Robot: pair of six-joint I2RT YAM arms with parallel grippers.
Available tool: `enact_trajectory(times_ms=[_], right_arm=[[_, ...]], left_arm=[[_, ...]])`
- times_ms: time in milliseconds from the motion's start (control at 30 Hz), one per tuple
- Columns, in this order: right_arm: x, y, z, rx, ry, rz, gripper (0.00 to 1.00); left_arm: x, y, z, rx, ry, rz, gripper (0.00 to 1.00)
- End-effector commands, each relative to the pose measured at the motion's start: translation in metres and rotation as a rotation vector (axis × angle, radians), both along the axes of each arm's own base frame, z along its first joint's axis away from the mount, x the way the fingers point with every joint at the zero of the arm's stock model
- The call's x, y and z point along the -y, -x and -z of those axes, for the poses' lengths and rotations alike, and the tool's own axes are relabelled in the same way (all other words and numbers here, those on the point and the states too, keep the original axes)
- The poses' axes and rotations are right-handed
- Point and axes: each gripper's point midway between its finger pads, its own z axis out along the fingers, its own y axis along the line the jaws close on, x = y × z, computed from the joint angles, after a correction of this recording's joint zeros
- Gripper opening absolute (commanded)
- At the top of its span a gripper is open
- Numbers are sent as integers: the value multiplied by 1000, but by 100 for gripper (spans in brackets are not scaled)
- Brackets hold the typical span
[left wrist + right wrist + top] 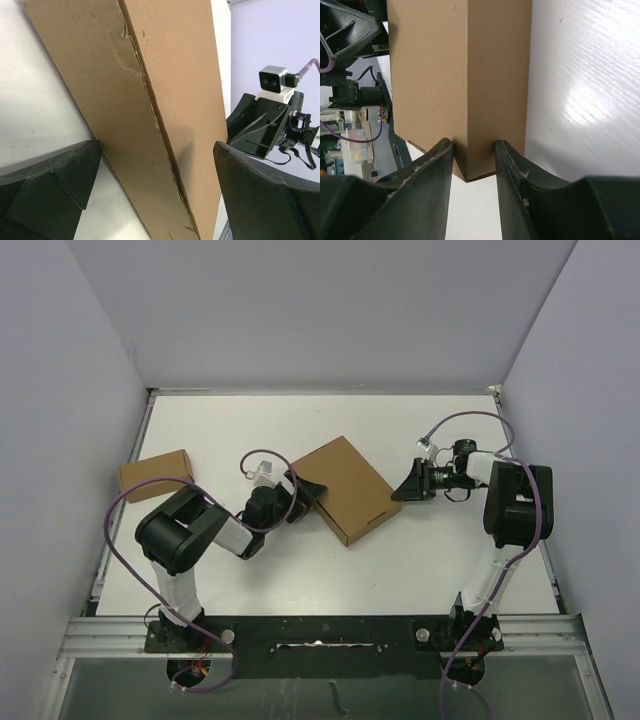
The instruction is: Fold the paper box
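My left gripper picks up the closed paper box by its narrow side (pixel 156 140) next, fingers straddling the lid seam, to set it upright.
The paper box (pixel 345 488) lies closed and flat in the middle of the white table, turned diagonally. My left gripper (pixel 307 491) is at its left corner, wide open. In the left wrist view the paper box's (pixel 150 100) side and lid seam run between the spread fingers (pixel 50 185), with my left gripper (pixel 157 192) straddling that edge. My right gripper (pixel 403 488) is at the right corner. In the right wrist view both fingers (pixel 427 175) press against the two faces of the paper box's (pixel 460 75) corner, my right gripper (pixel 474 162) shut on it.
A much smaller brown cardboard box (pixel 156 476) sits at the table's left edge, behind the left arm. Grey walls enclose the table (pixel 300 430) on three sides. The right arm's camera and cable (pixel 280 85) show beyond the box in the left wrist view.
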Motion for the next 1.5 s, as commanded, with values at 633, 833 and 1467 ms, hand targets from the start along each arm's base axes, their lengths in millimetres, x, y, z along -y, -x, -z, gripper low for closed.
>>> enact_trajectory(times_ms=[633,833,1467], right_arm=[[25,2,39,-38,165,21,26],[21,0,33,-24,134,18,27],[14,-5,-3,76,38,-7,47]], left_arm=[[20,-12,-59,114,252,-63,81],[23,-16,-47,64,208,-73,83],[22,-21,-61,125,168,-54,53]])
